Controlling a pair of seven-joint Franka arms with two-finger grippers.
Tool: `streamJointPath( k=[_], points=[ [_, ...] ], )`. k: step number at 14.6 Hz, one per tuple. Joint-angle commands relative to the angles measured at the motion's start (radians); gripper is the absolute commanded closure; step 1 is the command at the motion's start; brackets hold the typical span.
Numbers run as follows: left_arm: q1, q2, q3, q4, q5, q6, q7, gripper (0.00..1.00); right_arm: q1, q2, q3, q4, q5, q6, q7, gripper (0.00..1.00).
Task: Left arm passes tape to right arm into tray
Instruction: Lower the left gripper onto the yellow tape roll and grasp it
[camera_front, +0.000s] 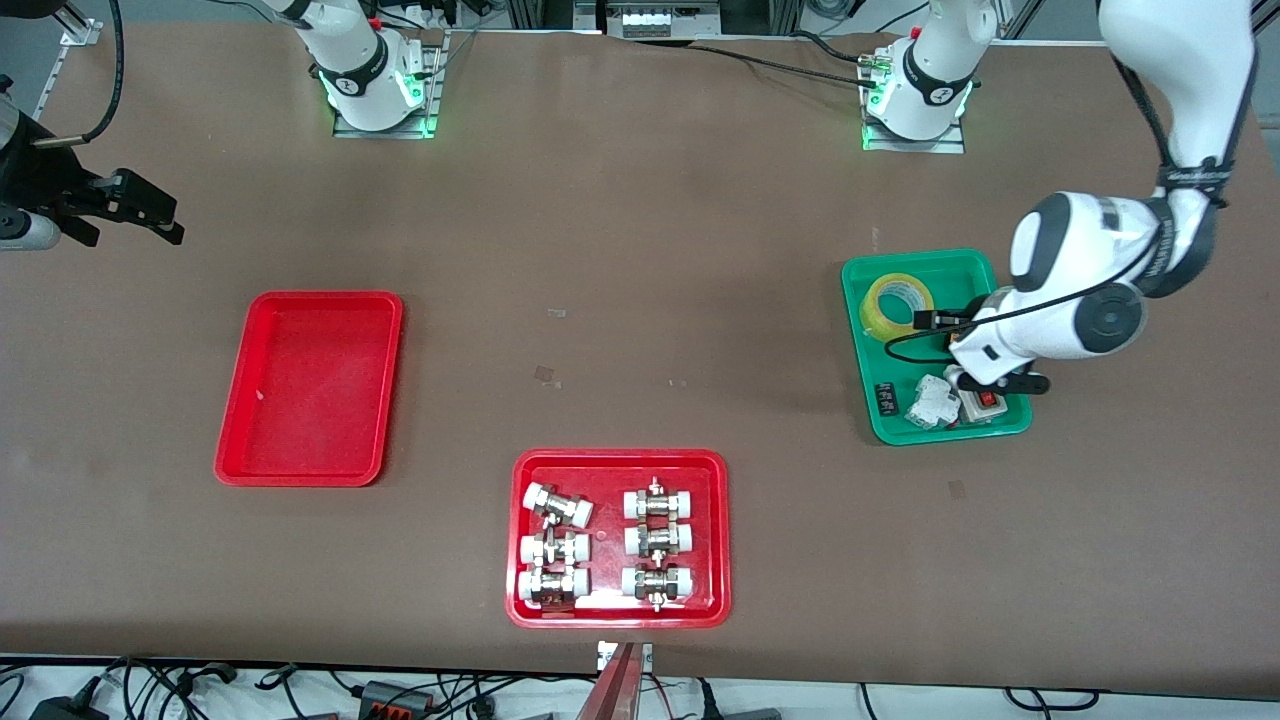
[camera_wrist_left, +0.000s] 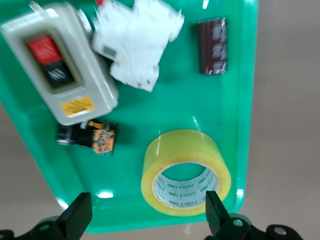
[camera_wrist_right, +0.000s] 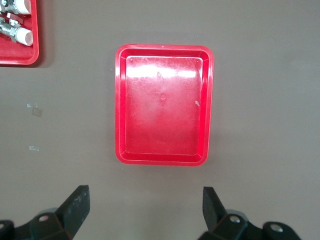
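I will grab the yellow tape with my left gripper next, by its ring wall (camera_front: 883, 323) (camera_wrist_left: 218, 183), and leave the rest of its ring free for my right gripper.
The yellow tape (camera_front: 897, 303) lies flat in a green tray (camera_front: 1008, 425) toward the left arm's end of the table, in the part of that tray farthest from the front camera. My left gripper (camera_front: 985, 365) hangs over this tray. In the left wrist view the left gripper (camera_wrist_left: 148, 205) is open, and the tape (camera_wrist_left: 186, 171) lies below it, close to one fingertip (camera_wrist_left: 214, 202). The plain red tray (camera_front: 310, 390) sits empty toward the right arm's end. My right gripper (camera_front: 172, 222) waits open over bare table beside it, and in the right wrist view the right gripper (camera_wrist_right: 144, 195) looks onto the tray (camera_wrist_right: 164, 105).
The green tray (camera_wrist_left: 240, 100) also holds a grey switch box (camera_wrist_left: 60, 75) with red and black buttons, a white part (camera_wrist_left: 135, 45), a dark cylinder (camera_wrist_left: 213, 46) and a small black-orange part (camera_wrist_left: 95, 137). A red tray (camera_front: 618, 458) with several white-capped metal fittings lies near the front edge.
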Motion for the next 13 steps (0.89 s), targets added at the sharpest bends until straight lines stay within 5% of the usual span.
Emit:
streamJointPath(
  k=[1,13],
  points=[
    [0.01,0.02,-0.001,-0.024,-0.002,0.012,0.013,0.0,-0.003,-0.01,0.004,-0.007,0.009,0.01,0.002,0.0],
    [0.013,0.081,0.009,-0.114,0.0,0.048,0.007,0.0,-0.003,-0.01,0.004,-0.007,0.012,0.01,0.002,0.0]
  ],
)
